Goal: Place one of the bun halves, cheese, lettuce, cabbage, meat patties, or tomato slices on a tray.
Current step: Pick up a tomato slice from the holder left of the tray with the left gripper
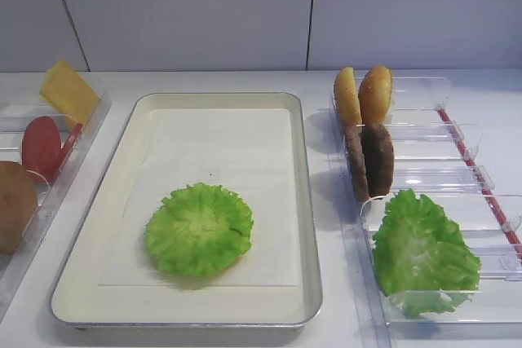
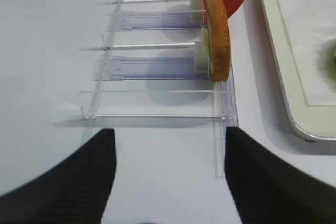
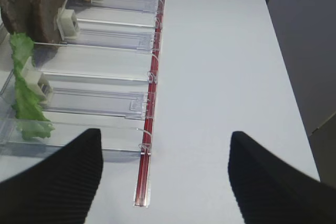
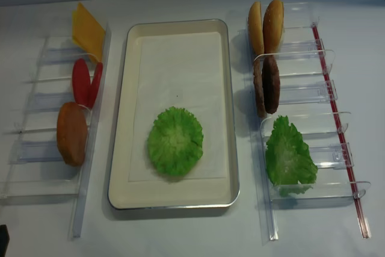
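My left gripper grabs the red tomato slice by its free upper edge (image 4: pixel 96 81) next, since the slice stands close against the other slice (image 4: pixel 80 81).
The silver tray (image 1: pixel 220 132), lined with white paper, lies in the middle, and one round green frilly leaf (image 1: pixel 200 228) rests flat on its near half. In the left rack stand the cheese (image 1: pixel 69 91), red tomato slices (image 1: pixel 41 146) and an orange-brown patty (image 1: pixel 15 205). The right rack holds two bun halves (image 1: pixel 363 95), two meat patties (image 1: pixel 371 160) and a lettuce leaf (image 1: pixel 420 254). My left gripper (image 2: pixel 168 182) hangs open and empty over the table just before the left rack's near end. My right gripper (image 3: pixel 165 182) is open and empty beside the right rack's red strip. Only a dark tip of the left gripper shows in the high views.
Clear plastic divider racks (image 4: pixel 36 148) (image 4: pixel 313 112) flank the tray. A red strip (image 4: pixel 337 118) runs along the right rack's outer side. The tray's rim (image 2: pixel 283 61) lies close to the right of the left rack. A pale wall stands behind the table.
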